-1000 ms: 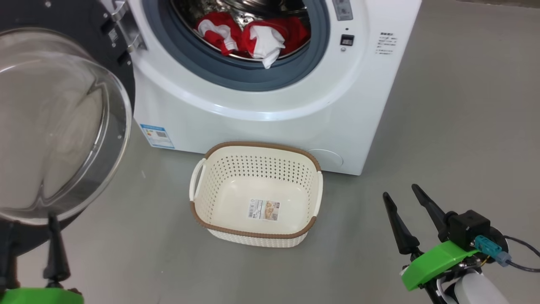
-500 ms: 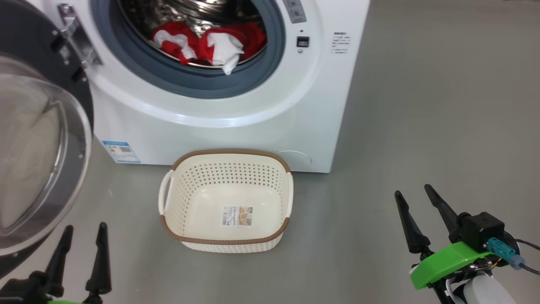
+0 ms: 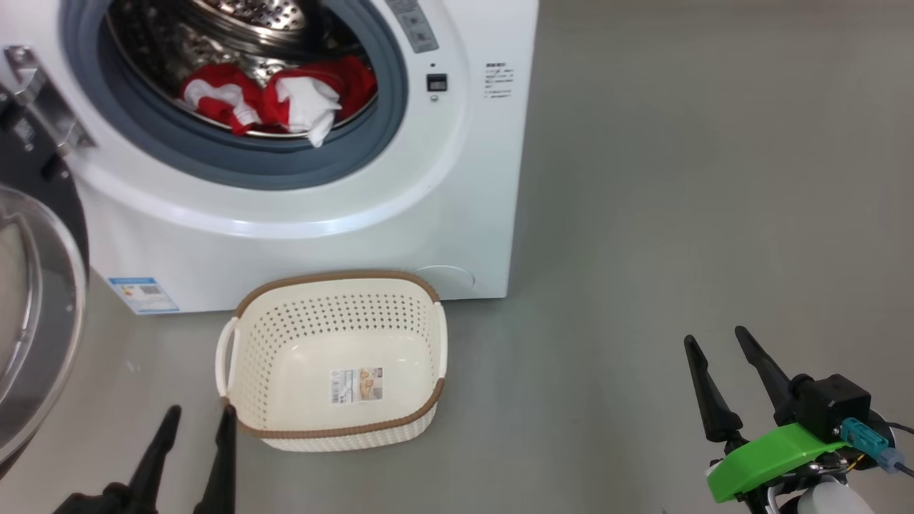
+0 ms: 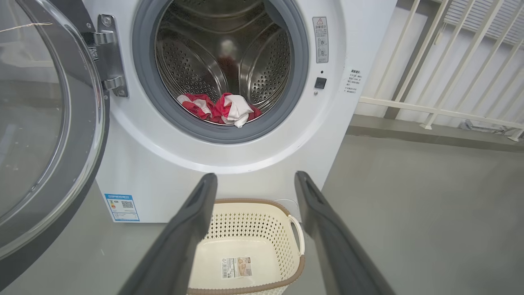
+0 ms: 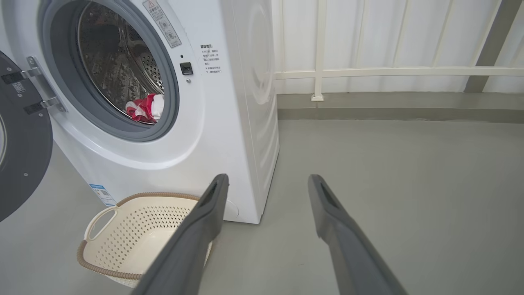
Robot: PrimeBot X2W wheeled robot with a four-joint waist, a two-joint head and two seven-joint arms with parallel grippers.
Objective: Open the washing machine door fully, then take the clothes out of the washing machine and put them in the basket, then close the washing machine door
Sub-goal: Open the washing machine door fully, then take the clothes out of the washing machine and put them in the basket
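Observation:
The clothes bulge up over the drum's rim at their white fold point(image 3: 310, 103), while the red cloth point(image 3: 351, 83) lies slack. My left gripper next needs to grab that fold to take out the clothes.
The white washing machine point(image 3: 300, 235) point(image 4: 172, 172) point(image 5: 229, 123) stands with its door point(image 3: 32, 307) point(image 4: 45, 135) point(image 5: 22, 164) swung wide open to the left. Red and white clothes point(image 3: 275, 93) point(image 4: 219, 110) point(image 5: 146, 108) lie at the front of the steel drum. The cream basket point(image 3: 421, 325) point(image 4: 292, 229) point(image 5: 98, 262) sits empty on the floor before the machine. My left gripper point(image 3: 200, 420) point(image 4: 254, 180) is open, low beside the basket's left corner. My right gripper point(image 3: 717, 341) point(image 5: 266, 180) is open, off to the basket's right over bare floor.
Grey floor point(image 3: 678, 178) stretches right of the machine. A white railing and panelled wall point(image 5: 389, 69) point(image 4: 446, 82) stand behind it. The open door bulges out on the left, close to my left arm.
The head camera has swung right, shifting the machine, door and basket leftward. My left gripper has come away from the door's lower rim and stands by the basket's left corner.

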